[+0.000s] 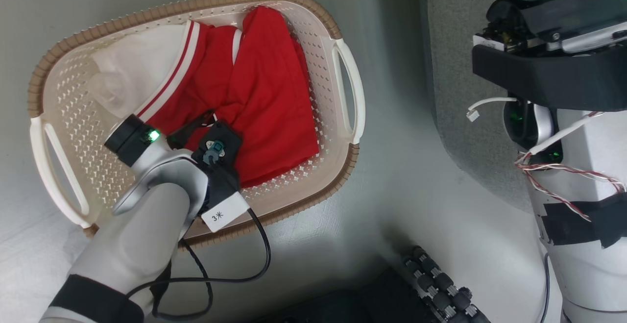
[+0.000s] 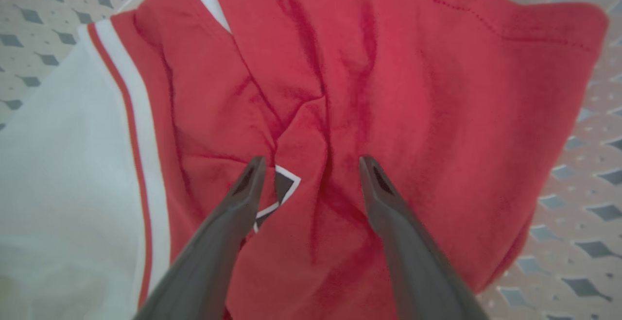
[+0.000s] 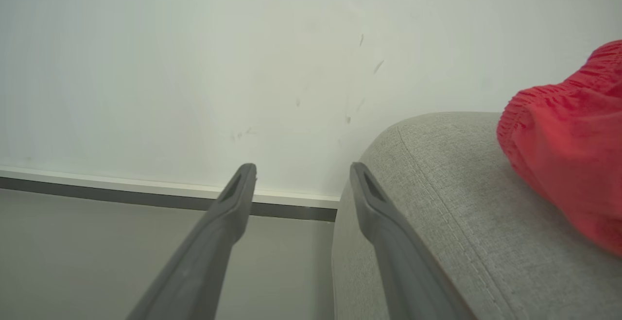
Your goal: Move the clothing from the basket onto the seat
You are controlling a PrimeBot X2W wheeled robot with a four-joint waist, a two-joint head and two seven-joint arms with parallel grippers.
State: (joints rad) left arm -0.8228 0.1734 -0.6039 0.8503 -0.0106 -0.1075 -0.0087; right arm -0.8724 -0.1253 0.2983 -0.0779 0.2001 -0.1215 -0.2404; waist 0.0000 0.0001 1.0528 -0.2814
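My left gripper grips the red clothing by a raised fold next, beside the dark number patch, since the surrounding cloth (image 2: pixel 449 127) lies slack.
Red clothing (image 1: pixel 264 92) with white trim and a white panel (image 1: pixel 132 68) lies crumpled in the cream basket (image 1: pixel 73 117) on the floor. My left arm reaches down into the basket. My left gripper (image 2: pixel 311 164) is open, its two fingers astride a raised fold of the red clothing (image 2: pixel 413 92), next to a dark number patch (image 2: pixel 284 184). Whether the fingertips touch the fabric I cannot tell. My right gripper (image 3: pixel 302 169) is open and holds nothing, beside the rounded corner of the grey seat (image 3: pixel 437 203). Another red garment (image 3: pixel 568 155) lies on that seat.
The grey seat (image 1: pixel 460 68) stands right of the basket, a strip of pale floor between them. My right arm (image 1: pixel 578 176) with loose wires is at the right, and my dark wheeled base (image 1: pixel 441 284) at the bottom. A white wall with a dark skirting strip (image 3: pixel 121 196) lies beyond the right gripper.
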